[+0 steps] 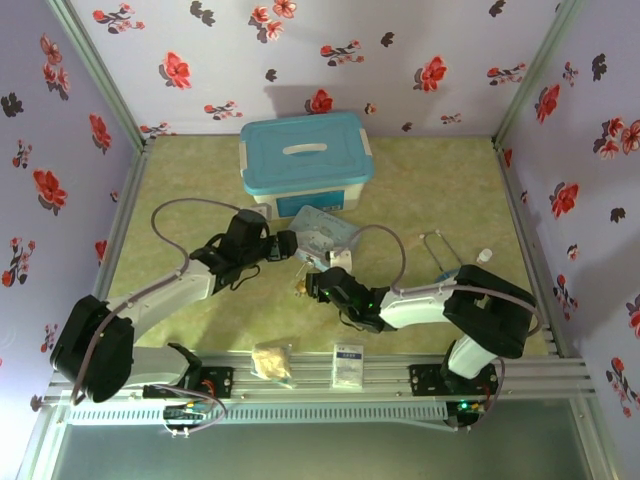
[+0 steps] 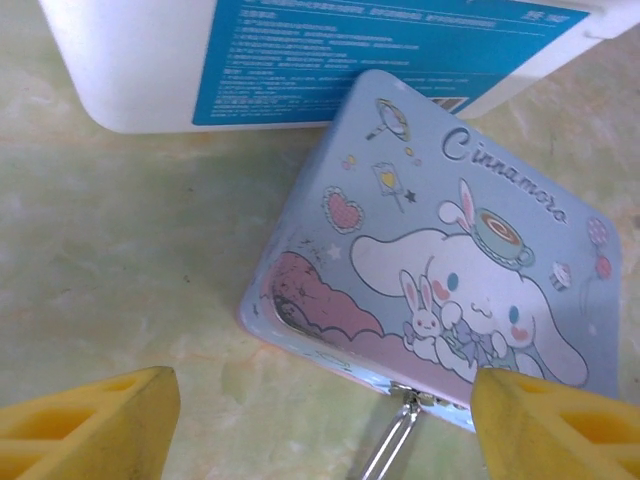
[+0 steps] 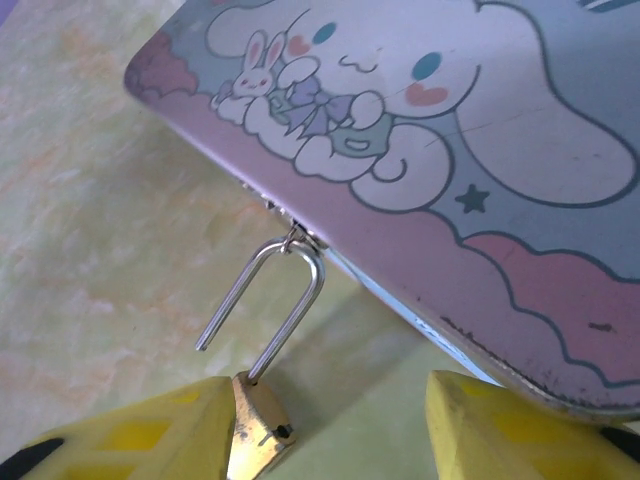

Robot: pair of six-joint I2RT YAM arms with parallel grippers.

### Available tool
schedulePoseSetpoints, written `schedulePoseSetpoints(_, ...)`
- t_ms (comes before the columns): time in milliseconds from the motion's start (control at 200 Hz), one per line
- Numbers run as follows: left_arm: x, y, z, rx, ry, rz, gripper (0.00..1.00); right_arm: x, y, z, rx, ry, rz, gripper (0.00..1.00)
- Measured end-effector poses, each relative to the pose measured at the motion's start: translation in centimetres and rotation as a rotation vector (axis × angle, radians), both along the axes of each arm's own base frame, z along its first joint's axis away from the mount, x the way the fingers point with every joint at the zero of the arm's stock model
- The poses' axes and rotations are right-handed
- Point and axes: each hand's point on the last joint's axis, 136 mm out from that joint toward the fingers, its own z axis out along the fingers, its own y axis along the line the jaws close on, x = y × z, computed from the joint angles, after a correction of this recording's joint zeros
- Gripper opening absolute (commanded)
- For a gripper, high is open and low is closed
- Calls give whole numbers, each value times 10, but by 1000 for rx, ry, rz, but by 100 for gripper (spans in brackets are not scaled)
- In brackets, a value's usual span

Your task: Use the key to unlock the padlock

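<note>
I need to grab the padlock with my right gripper next by its brass body (image 3: 259, 429), so the open shackle (image 3: 290, 290) stays free to slip off the tin's hasp.
The small brass padlock (image 3: 255, 432) hangs by its thin silver shackle (image 3: 290, 290) from the hasp of the pastel cartoon tin (image 3: 450, 130). One shackle leg is free of the body. My right gripper (image 3: 330, 435) is open over the padlock, whose body lies below the left yellow finger (image 3: 130, 440). From the top, the padlock (image 1: 299, 287) sits at the right gripper (image 1: 312, 285). My left gripper (image 2: 325, 430) is open over the tin's (image 2: 440, 240) near edge, the shackle (image 2: 395, 440) between its fingers. I cannot make out the key.
A blue-lidded white bin (image 1: 305, 160) stands right behind the tin (image 1: 325, 232). A beige lumpy packet (image 1: 272, 362) and a white card (image 1: 348, 365) lie at the near edge. A thin wire object (image 1: 440, 250) lies at the right. Patterned walls enclose the table.
</note>
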Motion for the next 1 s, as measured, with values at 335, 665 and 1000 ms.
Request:
schedulePoseSetpoints(335, -25, 6, -20, -24, 46, -16, 70, -4, 13, -5, 63, 79, -19, 52)
schedulePoseSetpoints(665, -41, 19, -21, -41, 30, -8, 71, -6, 34, -35, -21, 168, -49, 49)
schedulePoseSetpoints(1000, -44, 21, -27, -40, 45, -1, 72, -1, 37, -39, -77, 185, -74, 36)
